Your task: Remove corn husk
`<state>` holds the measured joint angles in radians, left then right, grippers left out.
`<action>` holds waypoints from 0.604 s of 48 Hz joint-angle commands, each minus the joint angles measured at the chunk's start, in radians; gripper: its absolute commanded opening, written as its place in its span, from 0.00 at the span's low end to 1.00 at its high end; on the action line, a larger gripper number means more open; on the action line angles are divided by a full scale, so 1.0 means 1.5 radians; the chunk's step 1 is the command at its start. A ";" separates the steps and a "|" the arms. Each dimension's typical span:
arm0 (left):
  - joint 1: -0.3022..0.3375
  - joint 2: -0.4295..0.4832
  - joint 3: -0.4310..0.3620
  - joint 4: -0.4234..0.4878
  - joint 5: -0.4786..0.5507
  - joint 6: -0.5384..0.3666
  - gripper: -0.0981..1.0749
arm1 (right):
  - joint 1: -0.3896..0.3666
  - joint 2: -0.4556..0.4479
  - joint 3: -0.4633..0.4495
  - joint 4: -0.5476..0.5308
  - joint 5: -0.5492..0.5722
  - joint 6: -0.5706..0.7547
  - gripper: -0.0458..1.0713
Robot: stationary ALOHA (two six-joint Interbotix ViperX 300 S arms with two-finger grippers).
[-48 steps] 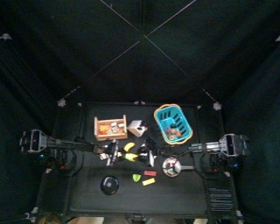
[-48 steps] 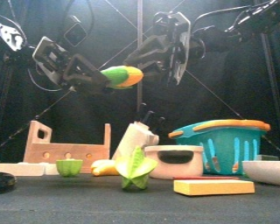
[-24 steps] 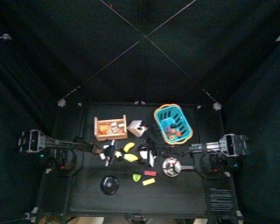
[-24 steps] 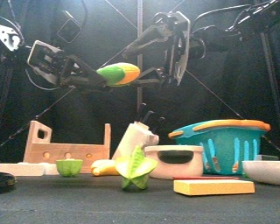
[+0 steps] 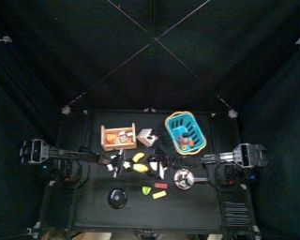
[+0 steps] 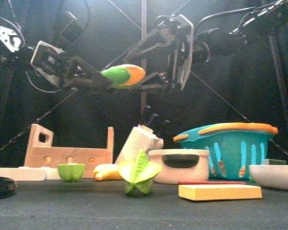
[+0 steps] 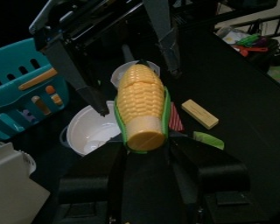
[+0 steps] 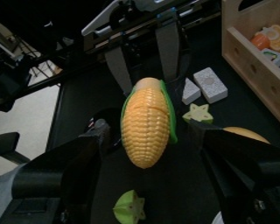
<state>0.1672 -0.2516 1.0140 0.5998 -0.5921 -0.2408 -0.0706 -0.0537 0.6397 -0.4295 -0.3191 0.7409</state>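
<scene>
I should strip off the green husk, so I should next grab the yellow corn cob with my right gripper by its bare rounded tip [image 5: 145, 169] [image 8: 145, 157].
The corn cob [image 6: 127, 75] hangs in the air above the table's middle, with my left gripper [image 6: 108, 77] shut on its left end. Light-green corn husk [image 8: 174, 125] still wraps its left end and runs down one side of it, leaving the rounded free end bare; the same husk [image 7: 175, 112] shows in the left wrist view. My right gripper [image 8: 150, 144] is open wide, one jaw on each side of the cob's free end, not touching it. Its black fingers [image 7: 81, 77] reach in from above in the left wrist view. From the front, the right gripper [image 6: 161, 74] hangs just right of the cob.
On the table stand a blue basket [image 6: 225, 148], a wooden crate [image 6: 68, 148], a white bowl [image 6: 183, 165], two green star fruit halves and a yellow block [image 6: 219, 191].
The right gripper's jaws have spread wider and come in around the cob's free end. The left gripper has stayed where it was.
</scene>
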 commanded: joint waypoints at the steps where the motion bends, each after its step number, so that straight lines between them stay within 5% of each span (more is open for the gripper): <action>1: -0.001 -0.006 -0.013 -0.002 -0.007 0.001 0.61 | -0.001 -0.010 -0.017 0.000 -0.001 0.000 0.94; 29: -0.001 -0.006 -0.011 -0.002 -0.024 0.001 0.61 | -0.002 -0.010 -0.025 0.004 0.013 0.000 0.75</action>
<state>0.1672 -0.2516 1.0140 0.5998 -0.6151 -0.2378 -0.0721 -0.0537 0.6305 -0.4249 -0.2961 0.7409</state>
